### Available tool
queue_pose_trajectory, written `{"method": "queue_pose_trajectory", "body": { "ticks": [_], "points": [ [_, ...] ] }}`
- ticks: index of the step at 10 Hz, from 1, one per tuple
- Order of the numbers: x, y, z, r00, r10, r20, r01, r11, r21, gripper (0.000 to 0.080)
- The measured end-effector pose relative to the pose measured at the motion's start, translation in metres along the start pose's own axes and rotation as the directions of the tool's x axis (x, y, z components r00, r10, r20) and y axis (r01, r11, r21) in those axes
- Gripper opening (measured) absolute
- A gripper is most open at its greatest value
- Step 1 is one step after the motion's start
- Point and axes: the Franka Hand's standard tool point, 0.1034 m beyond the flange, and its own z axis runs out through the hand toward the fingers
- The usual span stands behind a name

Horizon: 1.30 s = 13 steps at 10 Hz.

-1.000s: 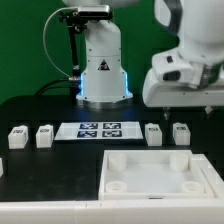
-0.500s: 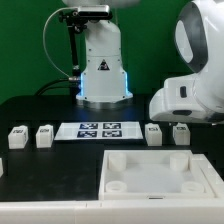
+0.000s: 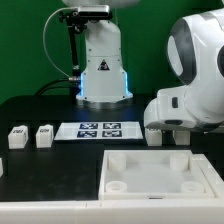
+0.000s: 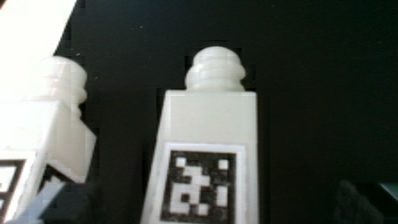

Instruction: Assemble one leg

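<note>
My fingers would hold the leg if I closed now: they are low on both sides of the black-and-white tag in the wrist view.
In the wrist view one leg [image 4: 210, 140], a white post with a rounded knob end and a black-and-white tag, lies on the black table between my fingers. My gripper [image 4: 210, 206] is open, with dark fingertips [image 4: 50, 200] on either side of the leg and a gap on each side. A second leg [image 4: 47, 115] lies close beside it. In the exterior view the arm's white wrist body [image 3: 185, 105] hangs low over the two right-hand legs and hides the gripper. Both of them [image 3: 154, 136] peek out. Two more legs [image 3: 17, 137] [image 3: 44, 135] stand at the left.
The marker board [image 3: 98, 130] lies between the left and right legs. The wide white square piece with round corner sockets [image 3: 160, 165] lies in front, just below the arm. The robot's base [image 3: 102, 70] stands behind.
The arm has come down, now partly covering the two right-hand legs that were visible before.
</note>
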Motion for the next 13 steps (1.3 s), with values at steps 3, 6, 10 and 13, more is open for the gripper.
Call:
{"method": "queue_pose_trajectory", "body": {
  "ticks": [3, 6, 10, 13],
  "points": [
    [0.0, 0.0, 0.0, 1.0, 0.0, -0.001, 0.0, 1.0, 0.0, 0.0449],
    [0.0, 0.0, 0.0, 1.0, 0.0, -0.001, 0.0, 1.0, 0.0, 0.0288],
    [0.0, 0.0, 0.0, 1.0, 0.0, -0.001, 0.0, 1.0, 0.0, 0.0288],
    [-0.028, 0.006, -0.069, 0.999, -0.036, -0.003, 0.036, 0.999, -0.008, 0.029]
  ]
}}
